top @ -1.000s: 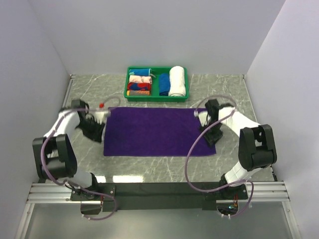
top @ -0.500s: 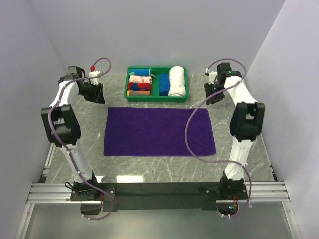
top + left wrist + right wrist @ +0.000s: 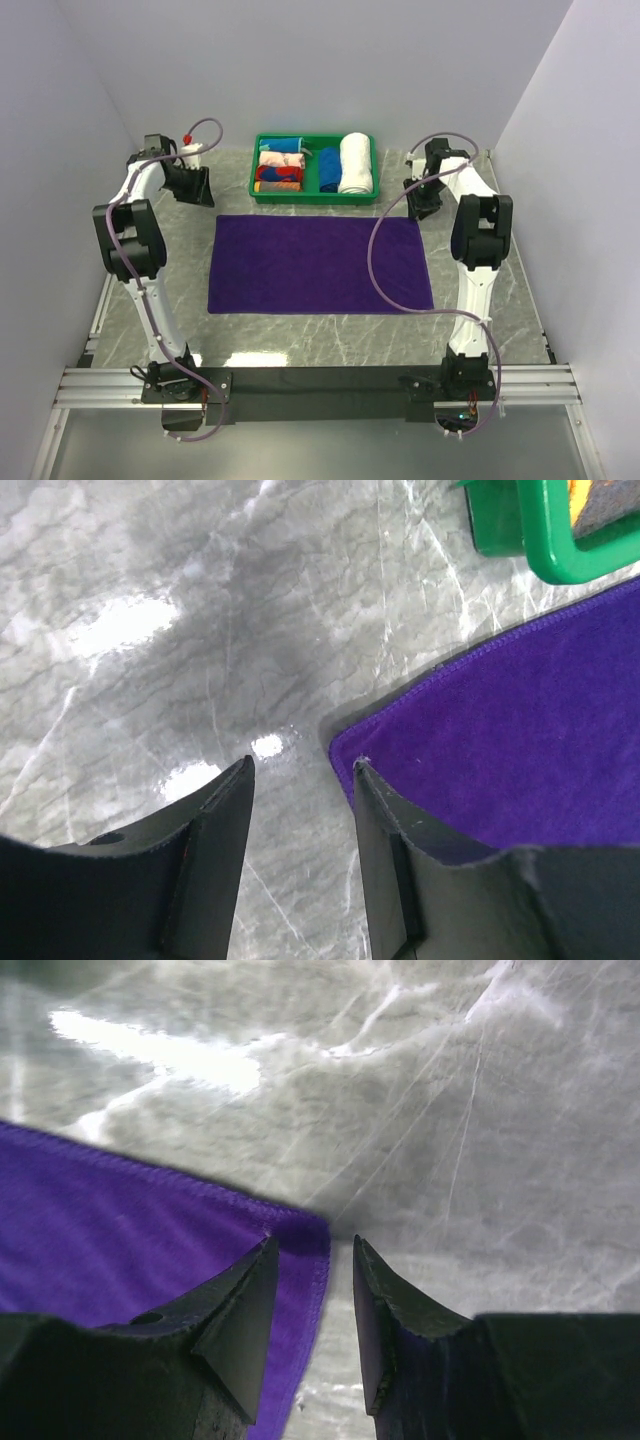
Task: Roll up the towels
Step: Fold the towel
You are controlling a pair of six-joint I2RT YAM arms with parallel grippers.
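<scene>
The deep-purple towel's far corner is beneath my right gripper. I should grab that corner with it next, to fold the towel's far edge over its near edge for rolling.
The deep-purple towel (image 3: 318, 264) lies flat and spread out in the middle of the marble table. My left gripper (image 3: 197, 190) hangs open just outside the towel's far left corner (image 3: 345, 748); in the left wrist view the gap (image 3: 300, 770) holds mostly bare marble, with the tip of the towel's corner by the right finger. My right gripper (image 3: 424, 207) hangs open over the far right corner (image 3: 318, 1230), one finger (image 3: 240, 1310) above the cloth (image 3: 120, 1230) and the other above the marble. Neither gripper holds anything.
A green tray (image 3: 314, 197) stands behind the towel, holding a rolled white towel (image 3: 355, 162), a blue one (image 3: 328, 168) and several coloured rolls (image 3: 280, 166). Its corner (image 3: 560, 550) shows in the left wrist view. White walls close in the table on three sides.
Both arms have swung from the towel's side edges back to its far corners. The left gripper has opened wider. The towel has not moved.
</scene>
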